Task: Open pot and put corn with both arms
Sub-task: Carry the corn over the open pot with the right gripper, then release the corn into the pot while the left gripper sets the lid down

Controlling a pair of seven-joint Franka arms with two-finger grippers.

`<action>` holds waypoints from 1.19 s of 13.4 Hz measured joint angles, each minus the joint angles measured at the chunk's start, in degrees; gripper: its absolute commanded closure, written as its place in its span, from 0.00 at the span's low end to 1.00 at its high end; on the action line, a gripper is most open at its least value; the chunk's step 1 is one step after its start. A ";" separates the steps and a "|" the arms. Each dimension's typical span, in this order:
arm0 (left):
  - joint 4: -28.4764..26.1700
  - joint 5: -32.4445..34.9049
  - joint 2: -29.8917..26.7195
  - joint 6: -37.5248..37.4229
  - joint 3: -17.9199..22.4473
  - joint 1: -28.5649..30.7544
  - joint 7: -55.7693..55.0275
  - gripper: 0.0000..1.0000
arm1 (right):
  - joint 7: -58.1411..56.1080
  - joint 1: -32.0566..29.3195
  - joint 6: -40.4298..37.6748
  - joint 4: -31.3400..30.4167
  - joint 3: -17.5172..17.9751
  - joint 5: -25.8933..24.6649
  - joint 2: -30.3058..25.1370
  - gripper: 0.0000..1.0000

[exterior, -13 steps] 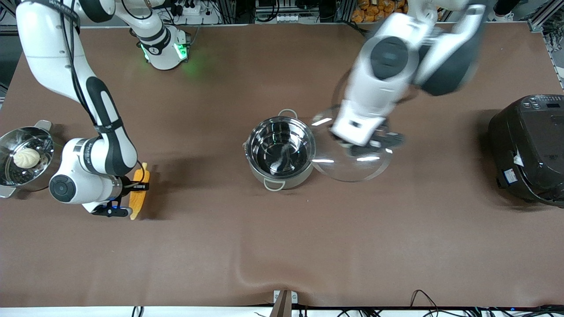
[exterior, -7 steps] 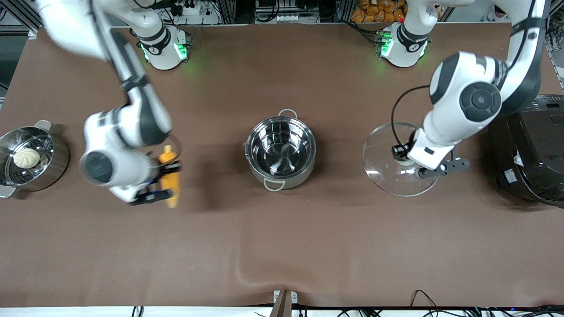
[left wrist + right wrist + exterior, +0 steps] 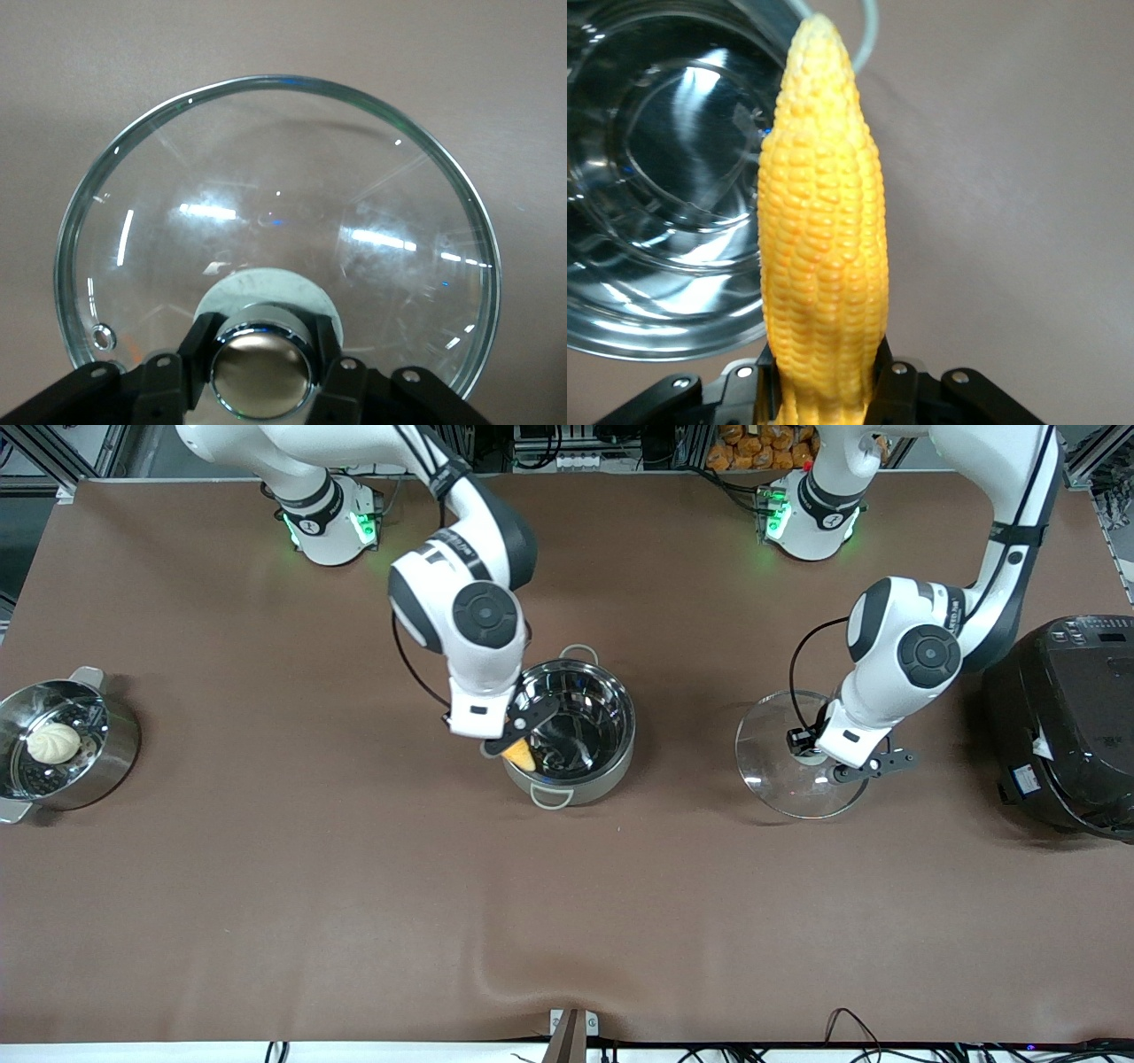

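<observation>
The yellow corn (image 3: 822,221) hangs along the pot's rim (image 3: 744,323), so it moves toward the pot's middle in my right gripper next, before its release.
The open steel pot (image 3: 567,731) stands at the table's middle, lid off, shiny and empty inside. My right gripper (image 3: 512,737) is shut on the yellow corn cob (image 3: 520,758) and holds it over the pot's rim on the right arm's side. In the right wrist view the corn (image 3: 822,230) points along the pot's edge (image 3: 664,186). My left gripper (image 3: 819,755) is shut on the knob (image 3: 262,370) of the glass lid (image 3: 788,766), which is low over the table between the pot and the rice cooker. The lid (image 3: 275,230) fills the left wrist view.
A steamer pot (image 3: 75,744) with a white bun (image 3: 53,742) stands at the right arm's end. A black rice cooker (image 3: 1063,722) stands at the left arm's end, close to the lid. A table clamp (image 3: 569,1032) sits at the near edge.
My right gripper has carried the corn from near the steamer pot across to the pot's rim. My left gripper has taken the lid away from the pot toward the rice cooker and lowered it.
</observation>
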 measured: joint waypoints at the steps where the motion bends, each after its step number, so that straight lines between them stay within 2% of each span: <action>1: -1.08 0.00 0.57 1.67 0.01 0.75 0.41 1.00 | -0.08 0.94 0.13 1.17 -0.01 -0.42 0.98 0.96; 6: -1.75 0.00 3.35 3.95 -0.11 1.57 0.98 1.00 | 0.64 4.85 0.22 7.53 -0.09 -1.59 7.24 0.96; 9: -1.75 0.00 4.59 5.10 -0.14 1.57 0.98 1.00 | 1.89 5.90 0.22 9.11 -0.12 -1.84 9.22 0.96; 10: -1.74 0.00 4.90 5.31 -0.14 1.57 0.98 0.80 | 1.94 6.05 0.22 9.14 -0.14 -2.05 9.42 0.96; 11: -1.74 0.00 5.14 5.41 -0.14 1.57 0.98 0.46 | 2.03 6.23 0.32 9.15 -0.15 -2.12 9.59 0.95; 12: -1.71 0.00 5.26 5.43 -0.13 1.57 0.99 0.00 | 2.52 6.49 0.63 9.17 -0.15 -2.17 9.82 0.95; 13: -1.60 0.00 5.30 5.45 -0.12 1.57 0.99 0.00 | 3.15 6.83 0.89 9.20 -0.15 -2.21 10.11 0.94; 14: -1.15 0.00 5.27 5.48 -0.10 1.57 0.99 0.00 | 3.73 7.17 1.24 9.21 -0.15 -2.28 10.45 0.87; 15: -0.25 0.00 5.18 5.46 -0.07 1.59 0.99 0.00 | 3.99 7.42 1.72 9.22 -0.16 -2.44 10.77 0.52; 16: 1.35 0.00 4.92 4.88 0.00 1.67 0.99 0.00 | 4.12 7.55 1.92 9.23 -0.17 -2.84 10.97 0.01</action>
